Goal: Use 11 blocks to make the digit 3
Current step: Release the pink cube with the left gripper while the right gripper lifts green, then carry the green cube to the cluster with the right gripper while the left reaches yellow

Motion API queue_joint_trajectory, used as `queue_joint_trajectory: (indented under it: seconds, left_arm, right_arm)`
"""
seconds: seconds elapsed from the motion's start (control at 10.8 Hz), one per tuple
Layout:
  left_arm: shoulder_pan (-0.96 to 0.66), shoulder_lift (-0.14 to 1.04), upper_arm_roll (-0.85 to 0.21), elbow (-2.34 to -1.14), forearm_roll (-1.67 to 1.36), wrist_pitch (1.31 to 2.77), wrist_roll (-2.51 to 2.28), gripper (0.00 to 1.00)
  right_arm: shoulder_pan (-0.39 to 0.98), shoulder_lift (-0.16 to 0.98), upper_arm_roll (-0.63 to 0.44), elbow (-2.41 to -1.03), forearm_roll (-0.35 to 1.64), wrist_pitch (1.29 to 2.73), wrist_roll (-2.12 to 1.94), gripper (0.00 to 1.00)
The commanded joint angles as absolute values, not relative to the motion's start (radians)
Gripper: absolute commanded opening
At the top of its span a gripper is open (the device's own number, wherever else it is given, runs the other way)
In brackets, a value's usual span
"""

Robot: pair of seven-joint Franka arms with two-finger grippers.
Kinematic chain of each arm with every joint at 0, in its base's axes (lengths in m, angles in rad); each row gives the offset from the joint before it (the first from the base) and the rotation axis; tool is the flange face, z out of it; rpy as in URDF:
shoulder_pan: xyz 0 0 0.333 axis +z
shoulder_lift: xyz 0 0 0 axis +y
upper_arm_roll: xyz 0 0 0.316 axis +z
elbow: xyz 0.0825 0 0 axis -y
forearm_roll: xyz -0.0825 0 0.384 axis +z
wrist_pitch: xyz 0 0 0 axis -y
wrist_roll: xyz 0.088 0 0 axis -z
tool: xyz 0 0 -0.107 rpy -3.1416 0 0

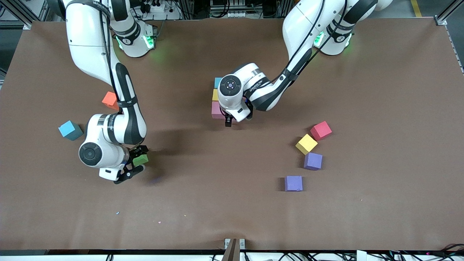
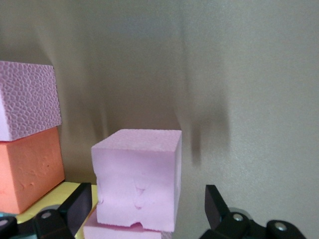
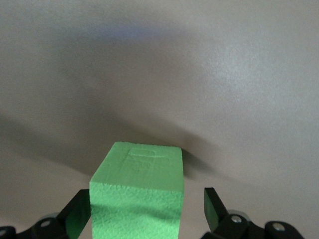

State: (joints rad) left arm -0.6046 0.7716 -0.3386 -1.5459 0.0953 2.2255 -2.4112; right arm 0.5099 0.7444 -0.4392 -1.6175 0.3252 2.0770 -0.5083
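My fingers reach down near the table beside the green block [image 1: 140, 159] [image 3: 137, 199], and closing my right gripper now would catch it, so it is time to close.
My left gripper [image 1: 228, 122] [image 2: 147, 209] is open, low over the table, with a pink block [image 2: 137, 184] between its fingers, and gaps show at both sides. Beside it lie a pink block [image 2: 27, 99], an orange block [image 2: 30, 169] and a yellow one [image 2: 70, 191]. In the front view a blue [image 1: 217, 82], a yellow [image 1: 215, 95] and a pink block [image 1: 216, 110] form a column partly hidden by the left arm. My right gripper [image 1: 137, 162] [image 3: 144, 211] is open around a green block [image 1: 140, 159] [image 3: 137, 199] on the table.
Loose blocks: an orange one [image 1: 110, 100] and a blue one [image 1: 70, 130] toward the right arm's end; a red one [image 1: 321, 130], a yellow one [image 1: 306, 144] and two purple ones [image 1: 313, 161] [image 1: 293, 183] toward the left arm's end.
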Motion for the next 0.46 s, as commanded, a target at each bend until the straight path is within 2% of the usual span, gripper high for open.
queue_joint_trajectory:
  seconds: [0.0, 0.09, 0.19, 0.28, 0.37]
  left_arm:
    - [-0.604, 0.756, -0.333, -1.545, 0.115, 2.215, -2.407, 1.00]
    - [-0.600, 0.753, -0.333, -1.545, 0.117, 2.211, -2.404, 1.00]
    - [-0.600, 0.750, -0.333, -1.545, 0.117, 2.200, -2.399, 1.00]
    - [-0.598, 0.746, -0.333, -1.545, 0.117, 2.188, -2.382, 1.00]
    - [-0.597, 0.739, -0.331, -1.545, 0.118, 2.172, -2.373, 1.00]
  right_arm:
    - [0.488, 0.746, -0.430, -1.611, 0.321, 2.063, -0.454, 1.00]
    - [0.483, 0.746, -0.430, -1.611, 0.321, 2.063, -0.448, 0.93]
    - [0.482, 0.746, -0.430, -1.612, 0.321, 2.063, -0.440, 0.73]
    - [0.479, 0.747, -0.428, -1.612, 0.322, 2.062, -0.434, 0.37]
    - [0.469, 0.747, -0.426, -1.612, 0.324, 2.057, -0.423, 0.11]
